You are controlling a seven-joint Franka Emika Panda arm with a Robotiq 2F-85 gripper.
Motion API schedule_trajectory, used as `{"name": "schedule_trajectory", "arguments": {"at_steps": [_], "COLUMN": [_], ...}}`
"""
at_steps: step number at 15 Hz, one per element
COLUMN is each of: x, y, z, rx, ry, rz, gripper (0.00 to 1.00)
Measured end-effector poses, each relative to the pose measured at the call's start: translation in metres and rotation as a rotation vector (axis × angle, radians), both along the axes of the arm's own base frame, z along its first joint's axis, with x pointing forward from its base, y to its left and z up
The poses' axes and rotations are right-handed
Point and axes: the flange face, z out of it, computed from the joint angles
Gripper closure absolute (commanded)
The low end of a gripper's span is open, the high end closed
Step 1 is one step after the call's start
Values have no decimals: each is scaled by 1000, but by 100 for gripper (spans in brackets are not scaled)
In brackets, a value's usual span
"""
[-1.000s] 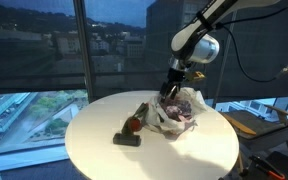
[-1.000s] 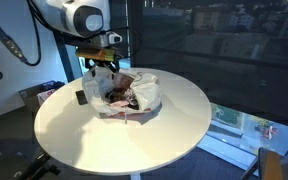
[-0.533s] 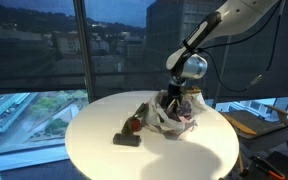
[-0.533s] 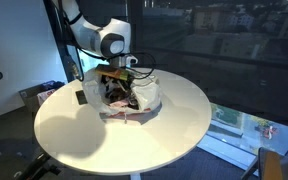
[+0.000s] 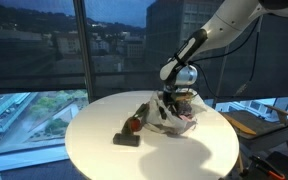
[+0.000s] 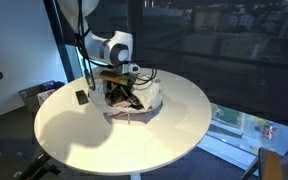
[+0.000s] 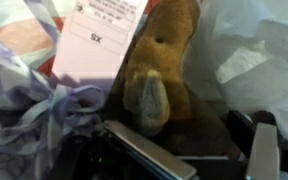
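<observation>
My fingers are down on either side of the brown plush toy's lower part (image 7: 188, 130) and closing now would catch it, so it is time to close.
My gripper (image 5: 170, 103) is lowered into a crumpled white plastic bag (image 5: 187, 122) on the round white table (image 5: 99, 158); it shows in both exterior views (image 6: 120, 90). In the wrist view the gripper (image 7: 199, 155) is open, its two fingers on either side of the lower part of a brown plush toy (image 7: 161, 55). A white paper tag (image 7: 99, 40) marked "SX" lies beside the toy. White bag plastic (image 7: 252, 50) lies to the right, bluish crumpled fabric (image 7: 29, 110) to the left. I cannot tell whether the fingers touch the toy.
A black block (image 5: 127, 141) with a reddish-brown item (image 5: 134, 124) lies on the table near the bag; a black object (image 6: 81, 97) shows by the bag. Large windows stand behind the table. The table edge (image 6: 184, 140) is near.
The arm has come down from above the bag, and the gripper now sits inside the bag's opening. The bag and the other items have not moved.
</observation>
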Motion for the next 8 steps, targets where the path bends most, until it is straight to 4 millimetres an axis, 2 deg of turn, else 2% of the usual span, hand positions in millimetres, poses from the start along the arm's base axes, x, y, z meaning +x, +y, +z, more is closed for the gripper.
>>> {"name": "schedule_trajectory", "arguments": {"at_steps": [2, 8], "x": [4, 8], "y": [4, 5], "z": [-2, -4], "rx": [-3, -19], "ry": [28, 92], "rz": [-18, -98], "gripper": [48, 89]}}
